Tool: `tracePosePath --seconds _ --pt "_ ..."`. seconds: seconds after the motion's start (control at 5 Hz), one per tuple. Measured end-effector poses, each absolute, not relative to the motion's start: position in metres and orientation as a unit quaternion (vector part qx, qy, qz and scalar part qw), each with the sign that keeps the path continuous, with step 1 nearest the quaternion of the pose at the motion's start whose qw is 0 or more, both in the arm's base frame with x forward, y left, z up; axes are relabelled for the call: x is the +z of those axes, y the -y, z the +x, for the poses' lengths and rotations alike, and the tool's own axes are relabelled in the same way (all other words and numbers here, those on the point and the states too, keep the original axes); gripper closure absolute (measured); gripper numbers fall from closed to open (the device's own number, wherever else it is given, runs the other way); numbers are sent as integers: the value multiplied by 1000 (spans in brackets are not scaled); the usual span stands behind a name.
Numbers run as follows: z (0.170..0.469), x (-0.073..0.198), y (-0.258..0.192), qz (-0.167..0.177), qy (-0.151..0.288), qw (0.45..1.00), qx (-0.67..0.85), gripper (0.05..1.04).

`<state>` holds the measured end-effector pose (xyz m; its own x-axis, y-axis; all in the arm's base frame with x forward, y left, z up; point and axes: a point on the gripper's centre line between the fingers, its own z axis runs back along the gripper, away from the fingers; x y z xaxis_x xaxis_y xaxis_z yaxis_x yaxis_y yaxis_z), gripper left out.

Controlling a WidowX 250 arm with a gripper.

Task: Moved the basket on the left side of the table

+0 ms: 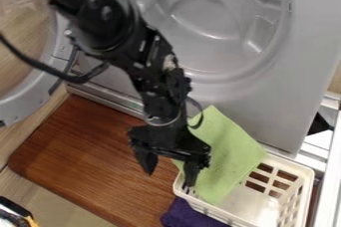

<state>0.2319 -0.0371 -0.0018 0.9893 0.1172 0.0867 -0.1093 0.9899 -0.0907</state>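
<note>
I next need to grab the cream basket with my gripper by its rim beside the green cloth. The basket has to move across the wooden board.
The black gripper hangs low over the wooden board, at the upper left corner of the basket. It is open, its two fingers spread with nothing held between them. One finger is over the board outside the basket; the other is at the basket's left rim, and its exact contact with the rim is unclear. The cream plastic basket sits at the lower right, with slotted walls. A light green cloth drapes over its upper left part, hiding some of the rim. The brown wooden board serves as the table surface.
A grey washer-like tub rises behind the board, with a round door at the left. Dark purple cloth lies against the basket's lower left side. A black and yellow object is in the bottom left corner.
</note>
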Motion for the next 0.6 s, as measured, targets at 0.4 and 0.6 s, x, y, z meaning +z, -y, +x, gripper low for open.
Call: tracePosePath --seconds 0.4,0.6 --pt "250 -16 53 -26 48 997 47 139" --pt "254 -21 57 -12 51 998 37 432"
